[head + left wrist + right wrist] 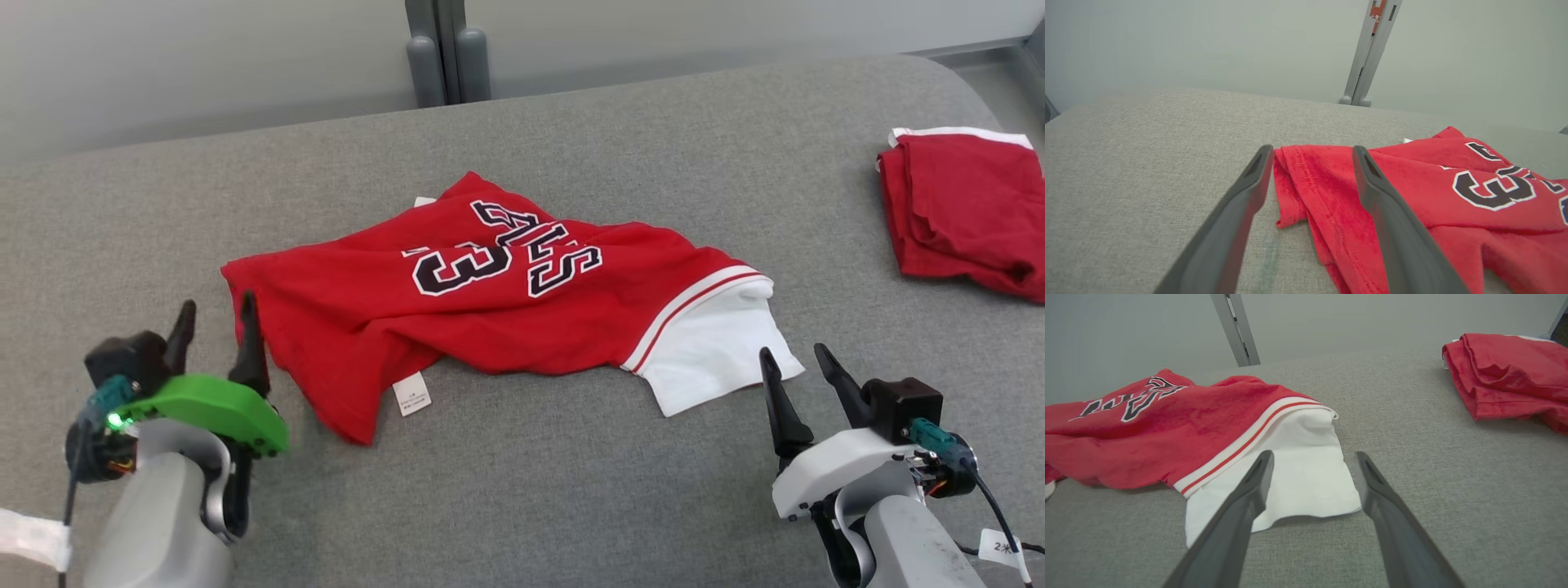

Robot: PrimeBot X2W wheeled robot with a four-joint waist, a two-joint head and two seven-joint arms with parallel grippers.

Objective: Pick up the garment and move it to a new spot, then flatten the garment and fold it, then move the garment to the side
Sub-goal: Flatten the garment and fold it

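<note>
The left gripper grabs the jersey by its hem corner (358, 429) next, which juts out free. The jersey's lettered body (495, 269) lies slack on the table.
The garment (490, 302) is a red jersey with black-and-white lettering and a white sleeve, lying crumpled in the middle of the grey table (571, 490). My left gripper (219, 314) stands open at the garment's left hem, with nothing between its fingers. In the left wrist view the red hem (1314, 183) lies between and beyond the fingertips of the left gripper (1312, 153). My right gripper (793, 359) is open just below the white sleeve (710, 351). The right wrist view shows the white sleeve (1306, 477) ahead of the right gripper (1312, 457).
A second red garment (967, 212), folded, lies at the far right of the table, also in the right wrist view as a red folded garment (1511, 375). A grey post (445, 49) stands behind the table's back edge. A white care label (411, 394) sticks out from the jersey's near edge.
</note>
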